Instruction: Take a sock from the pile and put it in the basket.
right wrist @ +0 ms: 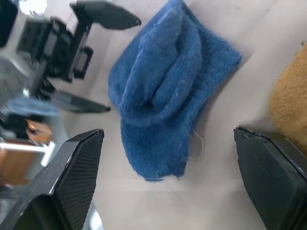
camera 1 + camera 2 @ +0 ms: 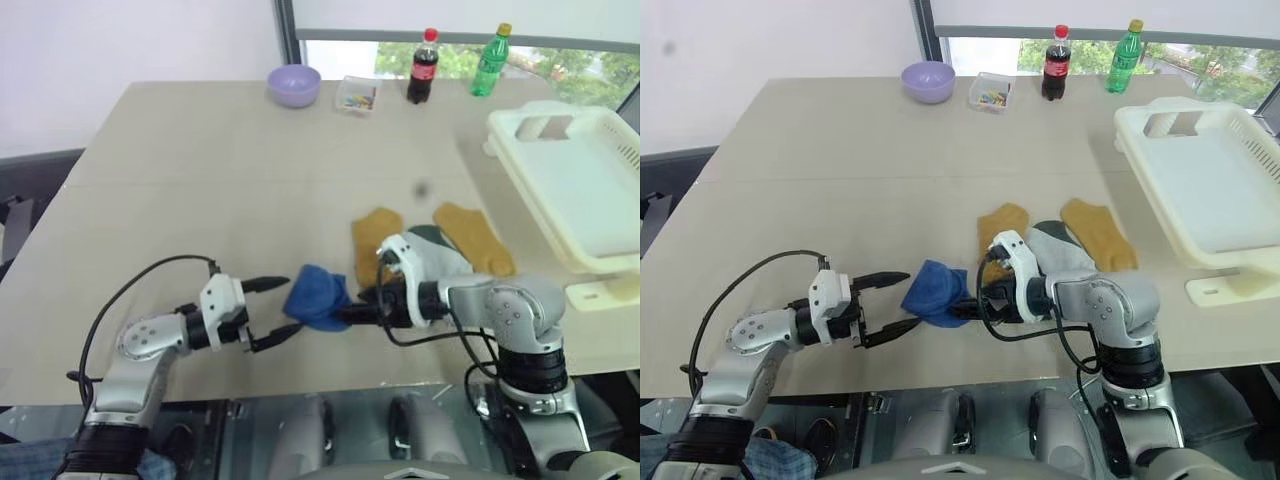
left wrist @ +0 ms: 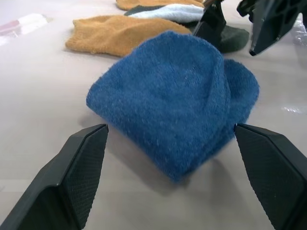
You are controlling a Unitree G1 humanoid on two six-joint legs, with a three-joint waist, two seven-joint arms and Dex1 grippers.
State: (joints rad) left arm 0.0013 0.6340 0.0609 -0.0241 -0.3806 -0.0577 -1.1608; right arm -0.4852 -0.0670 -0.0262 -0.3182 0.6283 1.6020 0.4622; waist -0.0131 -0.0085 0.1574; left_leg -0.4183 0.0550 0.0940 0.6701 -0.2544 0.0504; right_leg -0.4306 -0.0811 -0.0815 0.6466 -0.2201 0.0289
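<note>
I will grab the blue sock by its fold (image 2: pixel 325 305) with my right gripper next. Then I will put the sock in the basket (image 2: pixel 600 190) with my right gripper.
A folded royal blue sock (image 2: pixel 317 296) lies on the beige table near its front edge, apart from the rest of the pile (image 2: pixel 440 250). My left gripper (image 2: pixel 293 305) faces it from the left, open, its fingertips (image 3: pixel 91 148) just short of the sock. From the right, my right gripper (image 2: pixel 350 310) points at the same sock, open, with the sock (image 1: pixel 163 100) lying ahead of its wide-set fingers. Two mustard socks (image 2: pixel 375 240) (image 2: pixel 475 238) flank a pale grey one lying on a dark one. The cream basket (image 2: pixel 600 190) stands at the right edge.
Along the table's far edge stand a lilac bowl (image 2: pixel 294 84), a small clear box (image 2: pixel 357 95), a cola bottle (image 2: pixel 423 67) and a green bottle (image 2: pixel 490 60). The table's front edge (image 2: pixel 300 385) runs just below both grippers.
</note>
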